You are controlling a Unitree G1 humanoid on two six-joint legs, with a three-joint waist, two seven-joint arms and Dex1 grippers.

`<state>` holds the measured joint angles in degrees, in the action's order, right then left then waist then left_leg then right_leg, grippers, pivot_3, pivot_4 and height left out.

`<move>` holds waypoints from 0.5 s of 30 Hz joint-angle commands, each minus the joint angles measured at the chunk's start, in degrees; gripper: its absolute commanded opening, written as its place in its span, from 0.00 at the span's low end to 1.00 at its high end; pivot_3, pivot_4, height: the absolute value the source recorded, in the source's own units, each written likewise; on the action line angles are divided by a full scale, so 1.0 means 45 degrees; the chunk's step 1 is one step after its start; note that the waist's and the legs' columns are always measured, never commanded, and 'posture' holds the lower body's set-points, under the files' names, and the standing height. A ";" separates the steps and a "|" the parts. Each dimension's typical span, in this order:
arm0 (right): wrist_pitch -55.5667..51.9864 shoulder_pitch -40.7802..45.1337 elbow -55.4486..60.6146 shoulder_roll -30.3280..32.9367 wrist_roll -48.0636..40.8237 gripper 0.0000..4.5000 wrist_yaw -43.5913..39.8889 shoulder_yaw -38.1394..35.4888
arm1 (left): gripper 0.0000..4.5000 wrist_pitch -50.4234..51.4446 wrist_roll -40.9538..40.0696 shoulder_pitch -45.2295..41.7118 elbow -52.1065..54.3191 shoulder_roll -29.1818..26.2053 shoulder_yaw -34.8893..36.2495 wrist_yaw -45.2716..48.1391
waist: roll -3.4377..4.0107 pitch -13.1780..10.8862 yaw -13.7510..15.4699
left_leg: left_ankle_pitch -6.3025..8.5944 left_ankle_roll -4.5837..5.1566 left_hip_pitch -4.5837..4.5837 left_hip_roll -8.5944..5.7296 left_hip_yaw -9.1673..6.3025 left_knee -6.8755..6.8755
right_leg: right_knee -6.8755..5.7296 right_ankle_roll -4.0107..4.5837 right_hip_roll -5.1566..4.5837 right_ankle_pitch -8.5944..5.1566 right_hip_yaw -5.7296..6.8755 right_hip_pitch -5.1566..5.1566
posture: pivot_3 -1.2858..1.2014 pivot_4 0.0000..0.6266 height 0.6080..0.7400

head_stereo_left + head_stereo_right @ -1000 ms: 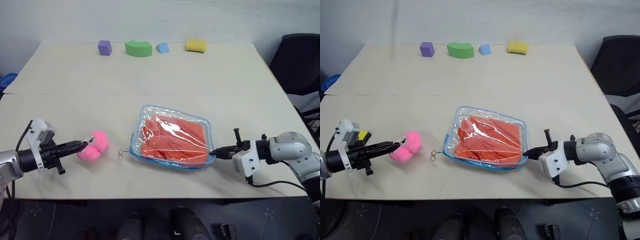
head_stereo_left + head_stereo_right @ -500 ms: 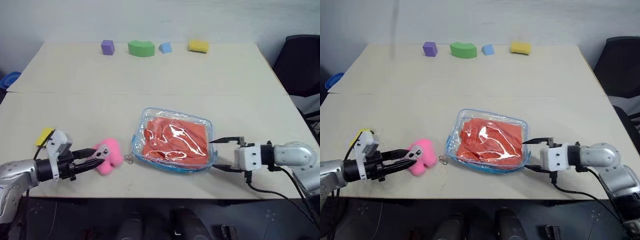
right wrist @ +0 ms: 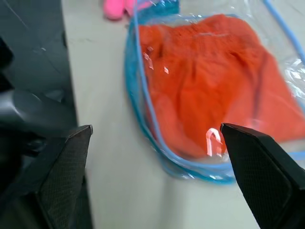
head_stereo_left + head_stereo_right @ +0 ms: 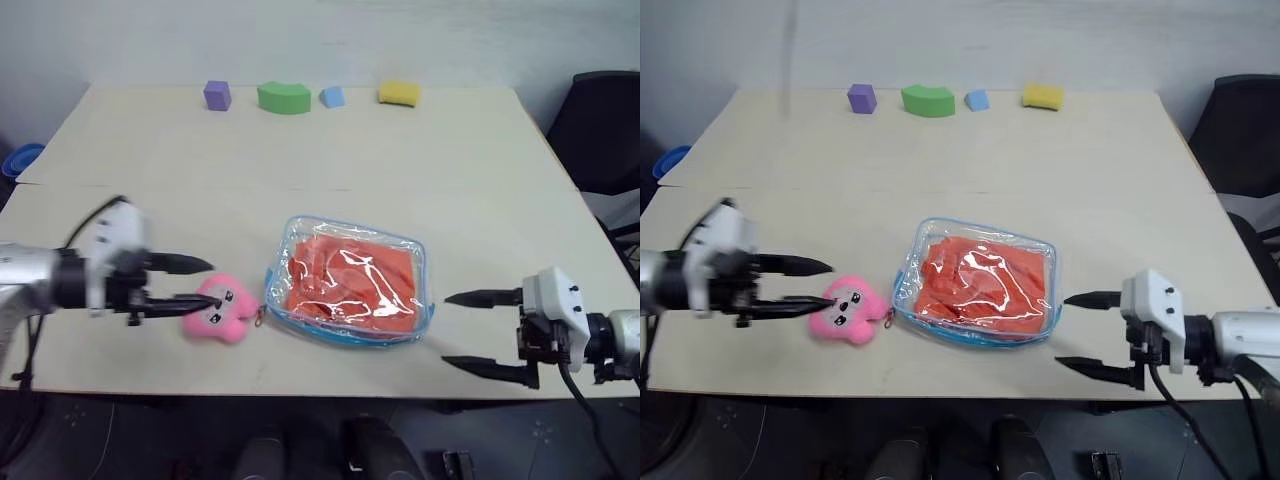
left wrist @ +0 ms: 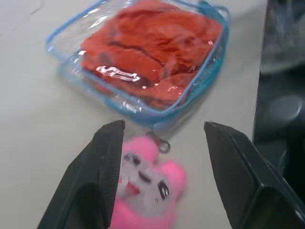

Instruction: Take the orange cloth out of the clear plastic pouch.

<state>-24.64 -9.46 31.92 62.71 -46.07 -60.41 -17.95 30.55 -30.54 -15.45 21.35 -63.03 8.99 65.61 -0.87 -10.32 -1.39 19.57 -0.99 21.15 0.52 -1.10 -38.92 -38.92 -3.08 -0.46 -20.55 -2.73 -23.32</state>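
My left gripper grabs the pouch (image 4: pixel 283 240) by its blue trim beside the plush toy next, as that trim stands up while the pouch's clear plastic (image 4: pixel 352 262) lies slack.
The clear plastic pouch (image 4: pixel 283 240) with light blue trim lies flat near the table's front middle. The orange cloth (image 4: pixel 360 285) is folded inside it. A pink plush toy (image 4: pixel 225 312) lies at the pouch's left corner, joined to it by a small ring. My left gripper (image 4: pixel 213 282) hovers open just left of the pouch, its lower finger over the plush, gripping nothing. In the left wrist view the plush (image 5: pixel 147 191) sits under the spread fingers (image 5: pixel 95 181), with the pouch (image 5: pixel 62 40) beyond. My right gripper (image 4: pixel 446 329) stands wide open right of the pouch, apart from it.
At the far edge stand a purple cube (image 4: pixel 216 95), a green arched block (image 4: pixel 284 97), a small blue block (image 4: pixel 332 96) and a yellow sponge (image 4: pixel 398 93). A black chair (image 4: pixel 610 130) is beside the table's right side. The table's front edge runs just below both grippers.
Both grippers have gone from shut to open. The right one let go of the pouch's corner and drew back rightward. The left released the plush, which now lies closer to the pouch.
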 commanded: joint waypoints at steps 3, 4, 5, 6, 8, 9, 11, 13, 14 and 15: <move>-0.1150 0.0190 0.1471 -0.0681 -0.0833 1.00 0.1249 -0.0188 | 0.63 -0.5159 0.4074 -0.1851 -0.2161 0.1440 -0.3604 0.0613 | -0.0003 -0.0002 -0.0041 | -0.0001 0.0000 0.0002 0.0000 0.0014 -0.0001 | -0.0005 -0.0001 0.0013 0.0000 -0.0009 -0.0008 | 0.52 0.24 1.00; -0.1243 0.0191 0.1593 -0.0790 -0.0761 1.00 0.1393 -0.0150 | 0.63 -0.5817 0.4528 -0.2173 -0.2718 0.1753 -0.3955 0.0604 | -0.0003 -0.0001 -0.0047 | -0.0001 0.0000 0.0015 0.0002 0.0016 -0.0003 | -0.0010 -0.0001 0.0020 0.0000 -0.0011 -0.0023 | 0.52 0.24 1.00; -0.1320 0.0208 0.1665 -0.0879 -0.0692 1.00 0.1521 -0.0124 | 0.63 -0.6297 0.4805 -0.2404 -0.3140 0.1983 -0.4167 0.0620 | -0.0003 -0.0002 -0.0039 | 0.0000 0.0002 0.0014 0.0003 0.0019 -0.0004 | -0.0013 -0.0001 0.0020 0.0000 -0.0014 -0.0024 | 0.52 0.24 1.00; -0.1385 0.0222 0.1746 -0.0988 -0.0594 1.00 0.1706 -0.0067 | 0.63 -0.6891 0.5128 -0.2730 -0.3666 0.2327 -0.4454 0.0628 | -0.0004 -0.0002 -0.0026 | 0.0001 0.0004 0.0019 0.0002 0.0021 -0.0005 | -0.0012 -0.0001 0.0019 0.0000 -0.0016 -0.0029 | 0.52 0.24 1.00; -0.1483 0.0198 0.1921 -0.1193 -0.0403 1.00 0.2022 0.0058 | 0.63 -0.7906 0.5783 -0.3393 -0.4652 0.3067 -0.4945 0.0453 | -0.0005 -0.0002 0.0011 | 0.0002 0.0007 0.0020 0.0003 0.0020 -0.0010 | -0.0011 -0.0001 0.0018 0.0001 -0.0015 -0.0028 | 0.52 0.24 1.00; -0.1524 0.0161 0.2011 -0.1285 -0.0293 1.00 0.2150 0.0103 | 0.63 -0.8237 0.5932 -0.3616 -0.4999 0.3370 -0.5095 0.0478 | -0.0005 -0.0002 0.0024 | 0.0002 0.0009 0.0022 0.0001 0.0020 -0.0017 | -0.0012 -0.0003 0.0016 0.0002 -0.0015 -0.0026 | 0.52 0.24 1.00; -0.1554 0.0058 0.2137 -0.1416 -0.0046 1.00 0.2329 0.0150 | 0.63 -0.8682 0.6063 -0.3879 -0.5490 0.3823 -0.5205 0.0517 | -0.0006 -0.0002 0.0060 | 0.0006 0.0016 0.0026 -0.0002 0.0021 -0.0024 | -0.0012 -0.0007 0.0011 0.0003 -0.0016 -0.0025 | 0.52 0.24 1.00; -0.1553 -0.0115 0.2230 -0.1523 0.0166 1.00 0.2451 0.0175 | 0.54 -0.8782 0.5860 -0.3928 -0.5709 0.4151 -0.5125 0.0623 | -0.0006 -0.0002 0.0115 | 0.0007 0.0019 0.0029 -0.0003 0.0020 -0.0027 | -0.0012 -0.0007 0.0010 0.0004 -0.0016 -0.0027 | 0.52 0.24 1.00; -0.1554 -0.0214 0.2284 -0.1581 0.0239 1.00 0.2502 0.0172 | 0.50 -0.8750 0.5722 -0.3901 -0.5716 0.4285 -0.5076 0.0681 | -0.0006 -0.0002 0.0118 | 0.0007 0.0019 0.0029 -0.0001 0.0020 -0.0026 | -0.0012 -0.0007 0.0011 0.0004 -0.0016 -0.0027 | 0.52 0.24 1.00; -0.1536 -0.0297 0.2333 -0.1639 0.0359 1.00 0.2555 0.0195 | 0.43 -0.8672 0.5608 -0.3872 -0.5694 0.4403 -0.5050 0.0740 | -0.0006 -0.0002 0.0122 | 0.0007 0.0018 0.0028 0.0000 0.0020 -0.0026 | -0.0013 -0.0008 0.0012 0.0004 -0.0016 -0.0027 | 0.52 0.24 1.00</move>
<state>-31.59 -10.57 40.46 55.74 -44.91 -49.35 -16.38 -8.13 -4.15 -32.33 -5.00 -43.47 -14.56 68.56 -0.89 -10.33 -0.85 19.60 -0.91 21.27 0.52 -1.00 -39.05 -39.00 -3.11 -0.41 -20.53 -2.80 -23.44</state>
